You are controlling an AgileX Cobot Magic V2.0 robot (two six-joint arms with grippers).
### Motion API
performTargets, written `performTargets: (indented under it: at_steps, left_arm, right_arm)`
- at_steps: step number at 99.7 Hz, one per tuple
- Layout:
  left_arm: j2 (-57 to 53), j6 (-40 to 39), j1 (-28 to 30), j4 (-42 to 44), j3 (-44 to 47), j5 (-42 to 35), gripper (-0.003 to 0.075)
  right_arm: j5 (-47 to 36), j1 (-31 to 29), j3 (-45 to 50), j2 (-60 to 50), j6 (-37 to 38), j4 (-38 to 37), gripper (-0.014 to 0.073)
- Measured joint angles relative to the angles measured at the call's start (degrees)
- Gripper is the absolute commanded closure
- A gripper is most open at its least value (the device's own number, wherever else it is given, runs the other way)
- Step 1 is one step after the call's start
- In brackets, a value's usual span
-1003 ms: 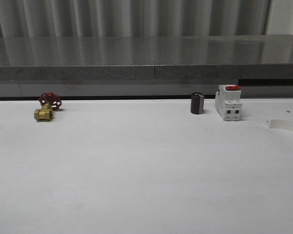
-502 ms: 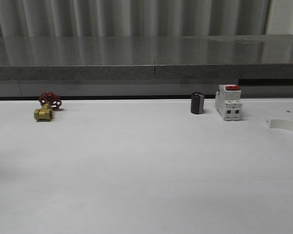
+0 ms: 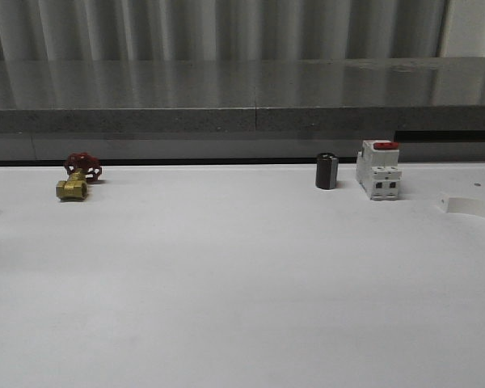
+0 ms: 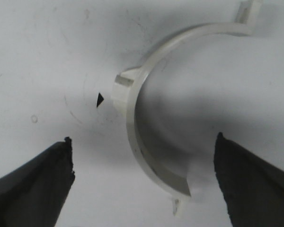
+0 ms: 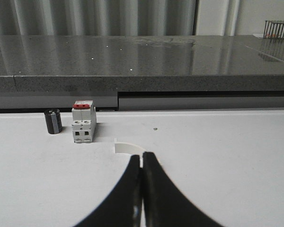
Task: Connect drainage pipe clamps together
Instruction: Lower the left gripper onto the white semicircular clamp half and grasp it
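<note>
My left gripper's fingers are above the clamp's rib (image 4: 125,90), so closing now would miss the rib. The gripper moves down first, then closes on it.
One white half-ring drainage pipe clamp (image 4: 132,127) lies flat on the white table, with square tabs at both ends. My left gripper (image 4: 143,137) hangs open over it, its dark fingers (image 4: 42,175) standing on either side of the ring's lower arc without touching. The other clamp half (image 5: 128,147) lies to the right of the breaker and also shows at the table's right edge (image 3: 473,207). My right gripper (image 5: 142,158) is shut, with nothing between its fingertips.
A white breaker with a red top (image 3: 379,170) and a small black cylinder (image 3: 326,171) stand at the back right. A brass valve with a red handle (image 3: 77,178) sits at the back left. A grey ledge (image 3: 242,121) runs behind the table.
In the front view the clamp half at the right edge has not shifted. Nothing else has moved either.
</note>
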Motion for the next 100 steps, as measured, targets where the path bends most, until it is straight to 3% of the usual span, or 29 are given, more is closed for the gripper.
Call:
performTargets:
  at_steps: [34,42,51,67,73,100]
  left_arm:
    - [8.0,1.5,0.0,0.6,-4.2,-3.2,0.0148]
    - [8.5,1.6,0.0,0.6,-4.2,-3.6,0.0178]
    - [8.6,1.6,0.0,0.6,-4.2,-4.3,0.03]
    - [8.6,1.6,0.0,0.6,-4.3,-5.0,0.0643]
    - [8.6,1.6,0.0,0.6,-4.3,-5.2,0.0718]
    - [7.7,1.6,-2.3,0.6,-4.3,-5.2,0.074]
  right_arm:
    - [0.0,0.0,0.0,0.0,0.0,0.0,0.0661]
    - [0.0,0.0,0.0,0.0,0.0,0.0,0.0661]
    - [0.0,0.0,0.0,0.0,0.0,0.0,0.0661]
    - [0.0,0.0,0.0,0.0,0.0,0.0,0.0661]
    - [0.0,0.0,0.0,0.0,0.0,0.0,0.0661]
    - [0.0,0.0,0.0,0.0,0.0,0.0,0.0661]
